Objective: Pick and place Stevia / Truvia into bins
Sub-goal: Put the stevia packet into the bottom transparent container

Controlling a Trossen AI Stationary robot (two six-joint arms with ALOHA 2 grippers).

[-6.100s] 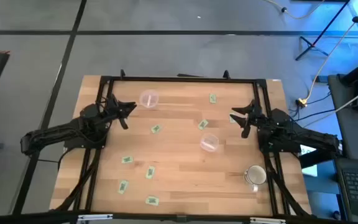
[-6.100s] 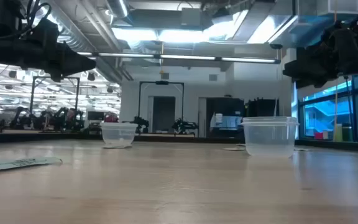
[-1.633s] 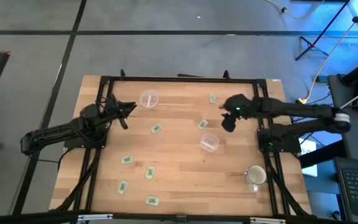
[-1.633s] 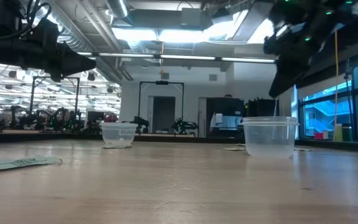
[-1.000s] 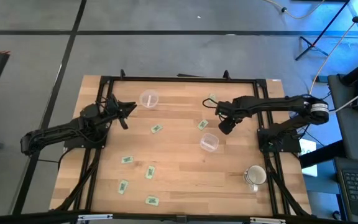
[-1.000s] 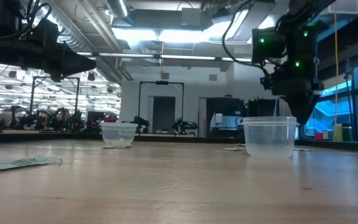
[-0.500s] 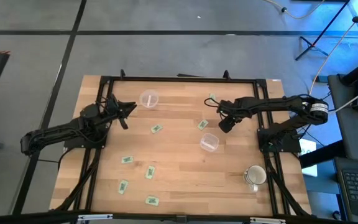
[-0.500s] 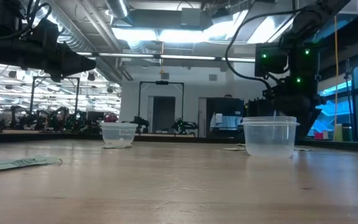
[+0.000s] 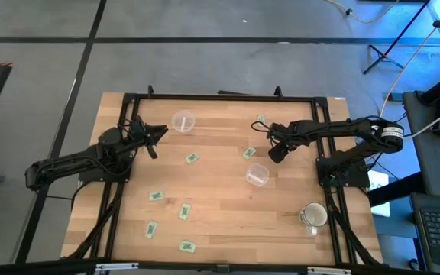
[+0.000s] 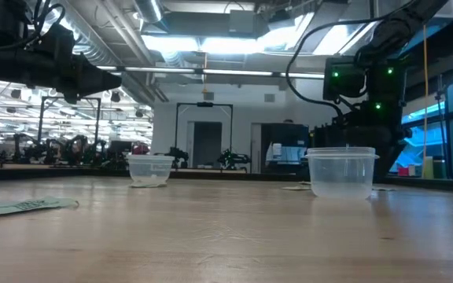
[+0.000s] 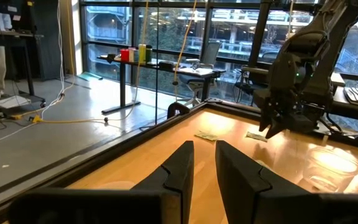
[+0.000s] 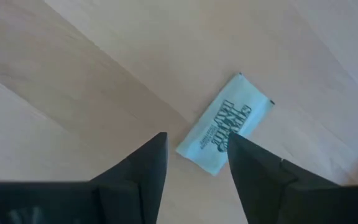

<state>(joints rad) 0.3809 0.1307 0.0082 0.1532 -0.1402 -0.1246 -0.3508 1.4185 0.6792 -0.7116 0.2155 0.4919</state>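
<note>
I will next pick up the Stevia packet by its short end [image 12: 196,155] with my right gripper. The packet should then drop into a clear bin.
Several light green Stevia packets [image 9: 192,158] lie flat on the wooden table [image 9: 220,107]. My right gripper [image 9: 276,153] points down, open, over one packet [image 12: 229,127]; its fingertips [image 12: 197,140] stand on either side of that packet's end. The gripper itself hides that packet in the high view. Two clear cups stand upright, one at the far left [image 9: 182,121], one near the middle [image 9: 257,175]. In the low view my right gripper [image 10: 366,134] shows behind the nearer cup [image 10: 341,172]. My left gripper [image 9: 155,137] waits open at the table's left, above the wood [image 11: 204,144].
A whitish mug with a handle [image 9: 313,216] stands near the table's right near corner. A black frame [image 9: 220,96] runs along the table's far edge and sides. Other packets lie at the near left [image 9: 156,195] [image 9: 184,211] and at the far right [image 9: 260,120].
My right gripper has come down toward the table behind the middle cup and settled over the packet, staying open. The packets and cups have not moved.
</note>
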